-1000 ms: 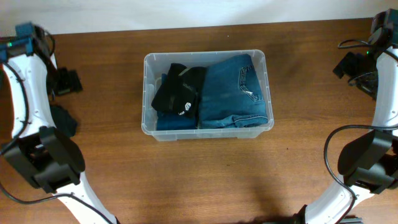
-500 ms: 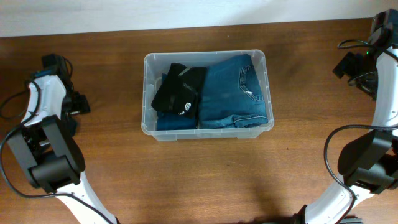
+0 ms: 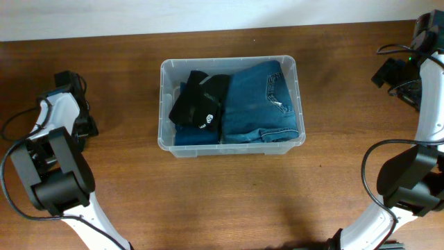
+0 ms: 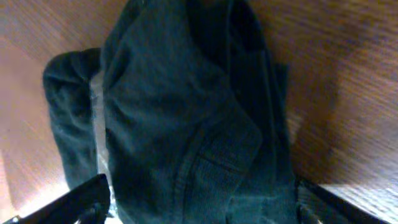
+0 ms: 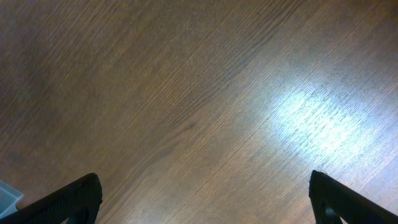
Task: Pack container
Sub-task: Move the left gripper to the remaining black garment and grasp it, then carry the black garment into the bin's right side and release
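The crumpled dark garment's raised middle [image 4: 196,175] is between the left gripper's spread fingers, so the robot needs to close it on the garment now. Closing now would hold the garment's folds.
The container [image 3: 164,142], a clear tub, stands mid-table. It holds folded blue jeans [image 3: 263,101] on its right and a black garment [image 3: 201,101] lying over more blue cloth on its left. My left gripper [image 3: 82,127] is open at the table's left, low over a crumpled dark garment [image 3: 78,142]. In the left wrist view that garment [image 4: 180,118] fills the frame between my spread fingers [image 4: 202,208]. My right gripper [image 3: 399,73] is open and empty at the far right, over bare wood [image 5: 205,205].
The table is brown wood [image 3: 229,201]. A pale white wall strip runs along the back edge [image 3: 208,14]. Cables hang by both arms. A pale clear corner [image 5: 6,194] shows at the lower left of the right wrist view.
My left arm has swung from the back left corner forward and down over the dark garment. The right arm and the container have not moved.
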